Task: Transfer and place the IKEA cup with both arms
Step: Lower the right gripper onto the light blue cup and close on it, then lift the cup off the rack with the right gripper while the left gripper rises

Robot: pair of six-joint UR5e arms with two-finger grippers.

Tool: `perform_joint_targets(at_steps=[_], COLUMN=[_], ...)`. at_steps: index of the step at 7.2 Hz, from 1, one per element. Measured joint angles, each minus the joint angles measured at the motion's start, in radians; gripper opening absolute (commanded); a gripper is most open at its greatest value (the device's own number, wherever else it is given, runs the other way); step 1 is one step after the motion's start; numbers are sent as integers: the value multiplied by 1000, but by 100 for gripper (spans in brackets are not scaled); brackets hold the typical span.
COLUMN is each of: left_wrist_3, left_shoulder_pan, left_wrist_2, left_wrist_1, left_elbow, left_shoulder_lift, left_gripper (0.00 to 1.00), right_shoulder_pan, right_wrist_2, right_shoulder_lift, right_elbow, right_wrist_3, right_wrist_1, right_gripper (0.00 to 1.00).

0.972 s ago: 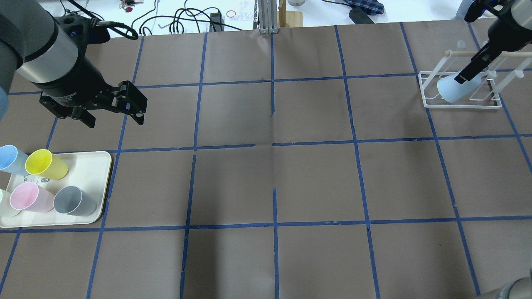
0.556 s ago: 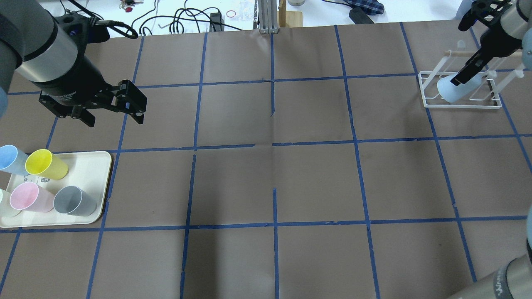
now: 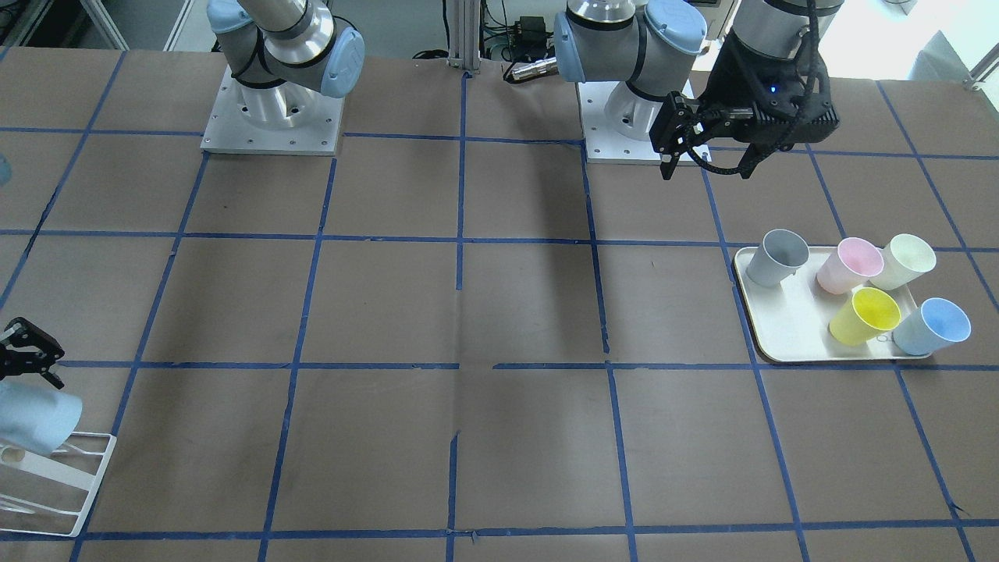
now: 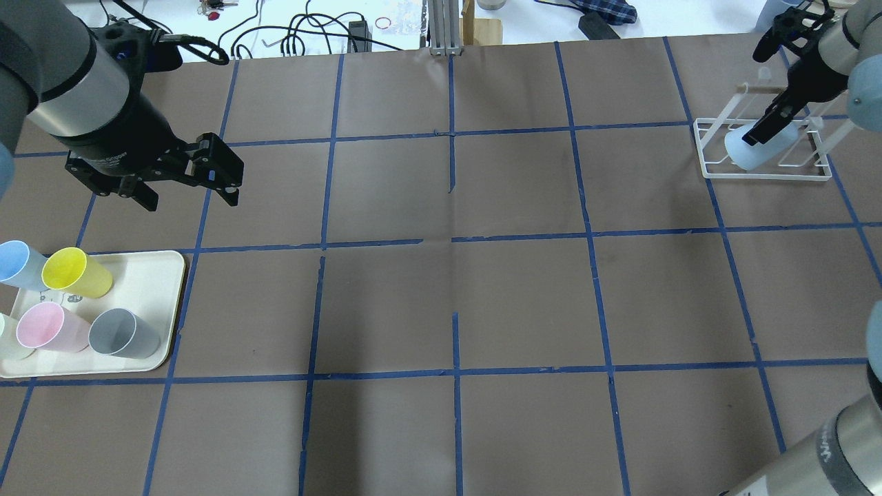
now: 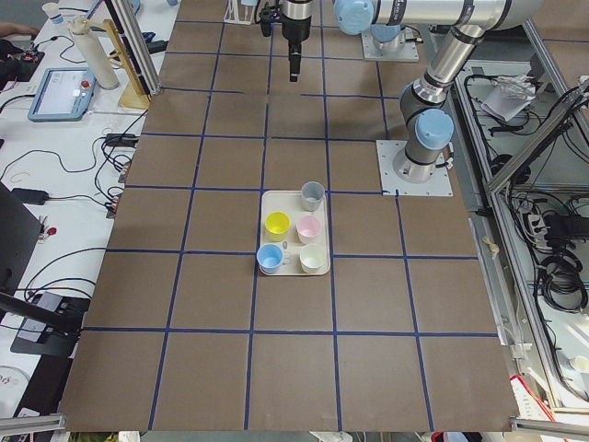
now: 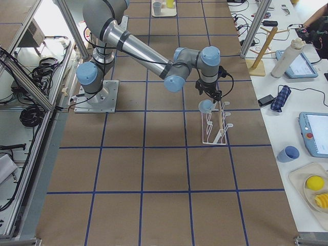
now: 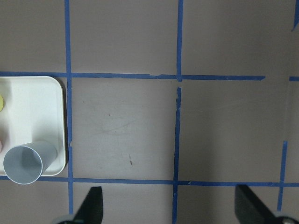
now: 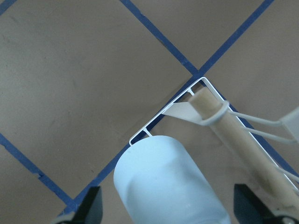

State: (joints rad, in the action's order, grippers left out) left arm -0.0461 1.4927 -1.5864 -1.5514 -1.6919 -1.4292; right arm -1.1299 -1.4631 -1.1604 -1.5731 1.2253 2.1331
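My right gripper will take hold of the cup's sides near its base (image 3: 20, 403). This leaves the pale blue cup's rim (image 3: 64, 421) free for me to hand it over.
The pale blue IKEA cup (image 4: 751, 148) lies tilted on a peg of the white wire rack (image 4: 710, 172) at the far right. It also shows in the front view (image 3: 39, 421) and in the right wrist view (image 8: 163, 186). My right gripper (image 4: 765, 127) is open just above the cup, with one finger (image 8: 93, 207) on each side of it and a gap to its walls. My left gripper (image 4: 189, 201) is open and empty, high over the table beside the tray. A look-alike blue cup (image 4: 17, 265) stands on that tray.
A cream tray (image 4: 148, 282) at the left holds yellow (image 4: 72, 272), pink (image 4: 45, 327), grey (image 4: 124, 334) and pale green (image 3: 905, 257) cups. The rack's wooden bar (image 8: 233, 135) runs beside the cup. Brown paper with a blue tape grid covers the table.
My right gripper has moved down and sideways toward the cup, which stays on the rack. The left arm has not moved.
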Motion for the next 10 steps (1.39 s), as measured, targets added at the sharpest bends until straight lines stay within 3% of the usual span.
perform_joint_targets(at_steps=[4,7,10], left_wrist_3=[-7,-46,-130], left_shoulder_pan=[-5,-17,-27], left_wrist_2=[11,122,206], left_wrist_1=[5,3,-6], left_elbow=[0,0,-9], left_shoulder_lift=[-18,-23,-28], left_gripper=[100,100,100], right_shoulder_pan=[33,35,35], right_wrist_2=[28,30,21], right_shoulder_lift=[31,34,34], right_elbow=[0,1,0], right_wrist_3=[18,23,25], right_wrist_1=[1,2,-3], right_gripper=[100,92,97])
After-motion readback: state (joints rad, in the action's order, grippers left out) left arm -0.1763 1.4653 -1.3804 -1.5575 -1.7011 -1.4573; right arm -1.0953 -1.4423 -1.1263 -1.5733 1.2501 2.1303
